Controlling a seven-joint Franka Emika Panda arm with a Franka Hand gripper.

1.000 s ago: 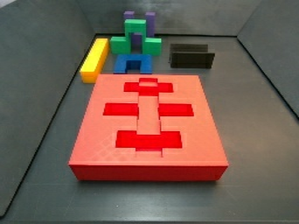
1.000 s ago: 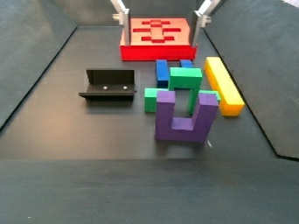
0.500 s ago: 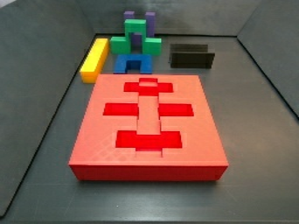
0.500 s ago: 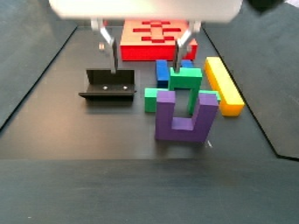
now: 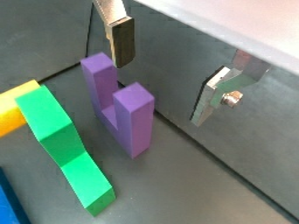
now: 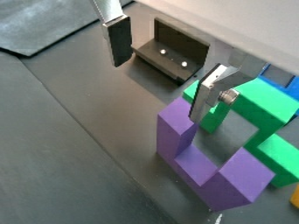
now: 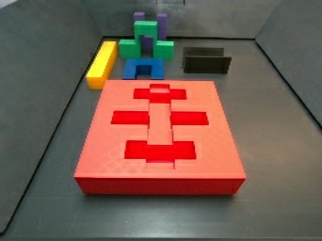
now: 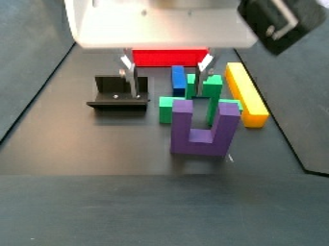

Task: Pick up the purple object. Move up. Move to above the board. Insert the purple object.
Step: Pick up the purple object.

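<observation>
My gripper grabs the U-shaped block by one of its upright arms next, to insert the purple object into the board (image 7: pixel 160 132).
The purple object (image 8: pixel 206 126) is a U-shaped block standing arms-up on the dark floor, in front of a green block (image 8: pixel 193 92). It also shows in both wrist views (image 5: pixel 118 107) (image 6: pixel 208 163) and, far back and partly hidden by the green block, in a side view (image 7: pixel 141 22). My gripper (image 8: pixel 166 77) hangs open and empty over the floor between the fixture and the blocks, behind the purple object and apart from it. In both wrist views the gripper (image 5: pixel 167 70) (image 6: pixel 163 68) holds nothing. The red board (image 7: pixel 160 132) is mostly hidden behind the gripper body in a side view (image 8: pixel 167 58).
The fixture (image 8: pixel 118 94) (image 6: pixel 176 52) stands near one finger. A blue block (image 8: pixel 180 77) and a long yellow block (image 8: pixel 244 93) lie beside the green block (image 5: pixel 70 144). Dark walls ring the floor.
My gripper has come down and nearer to the purple object, its white body now covering most of the board in a side view. The blocks have not moved.
</observation>
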